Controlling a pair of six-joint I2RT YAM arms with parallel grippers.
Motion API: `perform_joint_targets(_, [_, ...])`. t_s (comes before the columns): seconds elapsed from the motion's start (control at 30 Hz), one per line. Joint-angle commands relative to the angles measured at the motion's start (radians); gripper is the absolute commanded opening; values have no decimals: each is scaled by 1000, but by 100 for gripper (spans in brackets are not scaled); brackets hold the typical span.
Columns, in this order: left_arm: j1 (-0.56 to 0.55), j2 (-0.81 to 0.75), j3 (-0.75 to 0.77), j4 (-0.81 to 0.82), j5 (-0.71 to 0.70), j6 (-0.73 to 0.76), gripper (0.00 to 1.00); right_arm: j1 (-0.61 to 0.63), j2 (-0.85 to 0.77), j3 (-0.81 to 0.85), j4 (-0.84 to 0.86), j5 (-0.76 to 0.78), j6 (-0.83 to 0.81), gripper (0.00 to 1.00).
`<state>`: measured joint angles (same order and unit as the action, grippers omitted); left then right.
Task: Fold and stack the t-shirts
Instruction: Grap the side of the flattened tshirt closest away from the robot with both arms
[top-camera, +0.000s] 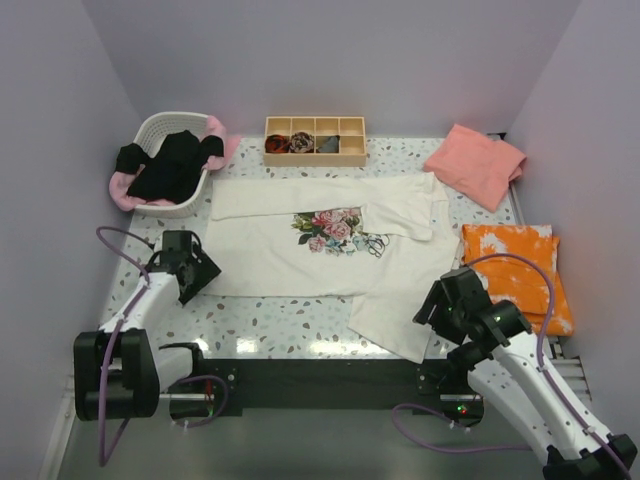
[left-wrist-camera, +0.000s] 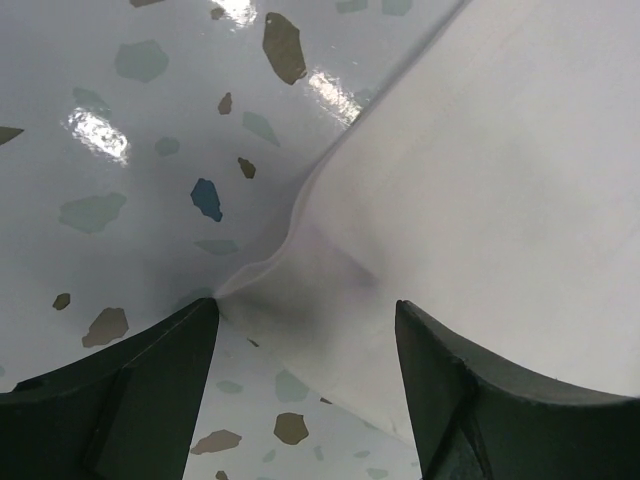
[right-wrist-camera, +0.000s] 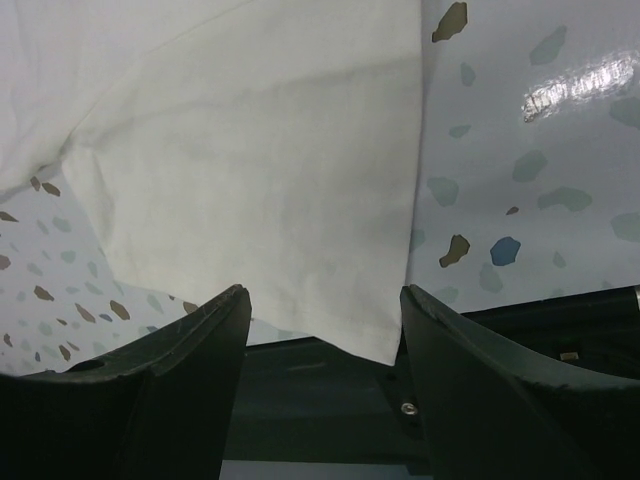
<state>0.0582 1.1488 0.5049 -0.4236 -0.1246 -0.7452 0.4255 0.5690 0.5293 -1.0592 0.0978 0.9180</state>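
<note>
I need to grab the raised hem corner of the cream-white t-shirt with my left gripper next, to fold the t-shirt's near side over the rose print.
A large cream-white t-shirt (top-camera: 290, 250) with a rose print lies in the middle of the table, its far side folded inward. My left gripper (top-camera: 196, 274) stands open at its left hem corner. In the left wrist view that raised corner (left-wrist-camera: 300, 290) lies between the two fingers, not pinched. My right gripper (top-camera: 438, 300) is open beside the sleeve (top-camera: 395, 318) at the front right. That sleeve's edge (right-wrist-camera: 300, 250) reaches over the table's dark near edge between the fingers. A salmon-pink t-shirt (top-camera: 476, 165) lies at the back right. Black and pink t-shirts (top-camera: 170, 165) fill a basket.
The white basket (top-camera: 185, 207) stands at the back left. A wooden compartment box (top-camera: 345, 153) with small rolled bundles sits at the back centre. A folded orange patterned cloth (top-camera: 515, 275) lies at the right edge. A black rail (top-camera: 320, 375) runs along the near edge.
</note>
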Motion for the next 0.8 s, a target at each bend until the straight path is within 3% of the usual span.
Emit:
perform_joint_targets(0.0, [20, -35, 3, -46, -44, -28, 77, 1, -11, -45, -68, -55, 44, 66])
perform_joint_targets(0.13, [22, -9, -9, -32, 3, -23, 68, 1, -9, -58, -64, -67, 51, 65])
perform_joint_targets(0.2, [23, 2, -12, -30, 25, -25, 53, 1, -8, -58, -70, -70, 58, 63])
perform_joint_targets(0.43, [22, -11, -12, -29, 40, -20, 24, 1, -41, -45, -137, -95, 105, 58])
perform_joint_targets(0.53, [22, -9, -14, -26, 57, -19, 0, 1, -35, -16, -183, -96, 113, 59])
perform_joint_targets(0.63, [20, -14, -5, -21, 74, -10, 0, 1, -11, -6, -180, -96, 85, 59])
perform_joint_targets(0.77, [20, -14, 23, -3, 100, 13, 0, 1, 199, 38, -101, -50, -7, 63])
